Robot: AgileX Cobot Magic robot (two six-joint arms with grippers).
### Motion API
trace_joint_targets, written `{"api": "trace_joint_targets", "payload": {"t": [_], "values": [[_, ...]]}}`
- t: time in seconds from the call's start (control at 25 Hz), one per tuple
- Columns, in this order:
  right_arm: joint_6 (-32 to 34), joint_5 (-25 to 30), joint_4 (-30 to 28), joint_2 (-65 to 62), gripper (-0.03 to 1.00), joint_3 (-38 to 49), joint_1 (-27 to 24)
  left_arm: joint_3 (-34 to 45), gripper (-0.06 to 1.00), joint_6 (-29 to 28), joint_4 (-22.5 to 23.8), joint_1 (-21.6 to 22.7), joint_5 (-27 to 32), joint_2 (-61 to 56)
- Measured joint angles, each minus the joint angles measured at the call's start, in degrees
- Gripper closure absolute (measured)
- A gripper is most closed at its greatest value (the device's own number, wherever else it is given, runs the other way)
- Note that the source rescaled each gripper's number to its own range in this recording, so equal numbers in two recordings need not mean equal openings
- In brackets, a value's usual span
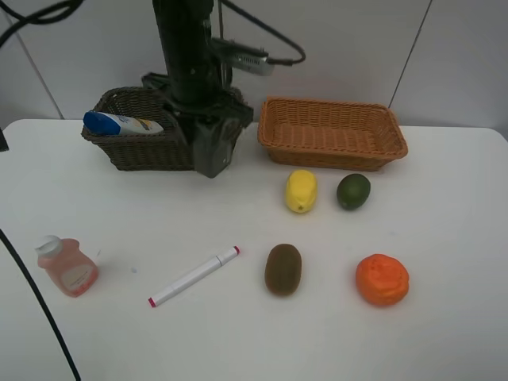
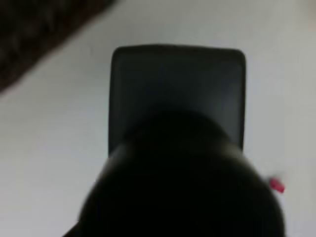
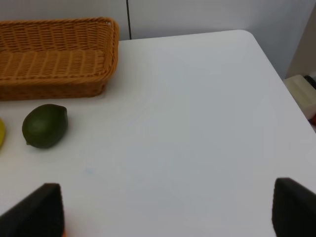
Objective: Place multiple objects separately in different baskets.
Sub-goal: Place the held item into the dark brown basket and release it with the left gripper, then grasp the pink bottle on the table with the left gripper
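Note:
My left gripper should move the bottle about 12 cm across, over the dark brown basket, before releasing it, since the dark green bottle's base [image 1: 211, 168] still hangs outside the dark brown basket's rim [image 1: 135, 141].
My left gripper [image 1: 210, 155] hangs at the front right corner of the dark brown basket [image 1: 131, 151], shut on a dark blocky thing that looks like the small dark green bottle [image 2: 177, 94]; it fills the left wrist view. The white blue-capped bottle [image 1: 119, 123] lies in that basket. The light orange-tan basket [image 1: 332, 151] holds nothing. On the table lie the pink bottle [image 1: 67, 268], marker [image 1: 194, 276], lemon [image 1: 302, 190], lime [image 1: 353, 190], kiwi [image 1: 283, 268] and orange fruit [image 1: 382, 279]. My right gripper [image 3: 163, 212] is open above bare table, near the lime [image 3: 44, 126].
The white table ends at a rounded far right corner [image 3: 247, 37], with a wall behind it. Black cables [image 1: 262, 48] hang behind the left arm. The marker's red tip [image 2: 276, 185] shows in the left wrist view. The tan basket [image 3: 54, 54] stands beyond the lime.

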Motion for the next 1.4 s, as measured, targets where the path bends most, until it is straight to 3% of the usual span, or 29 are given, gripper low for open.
{"api": "trace_joint_targets", "payload": {"t": [0.24,0.44,0.6,0.64,0.8,0.88,1.04,1.24,1.4], "values": [[0.0,0.0,0.0,0.0,-0.03,0.0,0.0,-12.09,0.58,0.08,-1.9,6.54,-0.98,0.25],[0.0,0.0,0.0,0.0,-0.03,0.0,0.0,-12.98,0.58,0.07,-2.55,12.1,-5.02,5.46],[0.0,0.0,0.0,0.0,-0.03,0.0,0.0,-12.98,0.58,3.9,-3.8,12.58,-8.09,9.81],[0.0,0.0,0.0,0.0,-0.03,0.0,0.0,-12.98,0.54,5.01,-4.72,12.58,-9.24,10.38],[0.0,0.0,0.0,0.0,-0.03,0.0,0.0,-13.03,0.12,5.88,-8.43,12.38,-12.37,11.07],[0.0,0.0,0.0,0.0,-0.03,0.0,0.0,-13.03,0.01,5.48,-9.3,12.38,-12.4,11.07],[0.0,0.0,0.0,0.0,-0.03,0.0,0.0,-13.09,-0.02,4.24,-9.64,12.38,-9.97,11.08],[0.0,0.0,0.0,0.0,-0.03,0.0,0.0,-13.19,-0.03,3.3,-9.42,12.38,-0.31,10.12],[0.0,0.0,0.0,0.0,-0.03,0.0,0.0,-8.93,-0.03,2.92,-9.11,12.38,-0.02,5.76]]}}
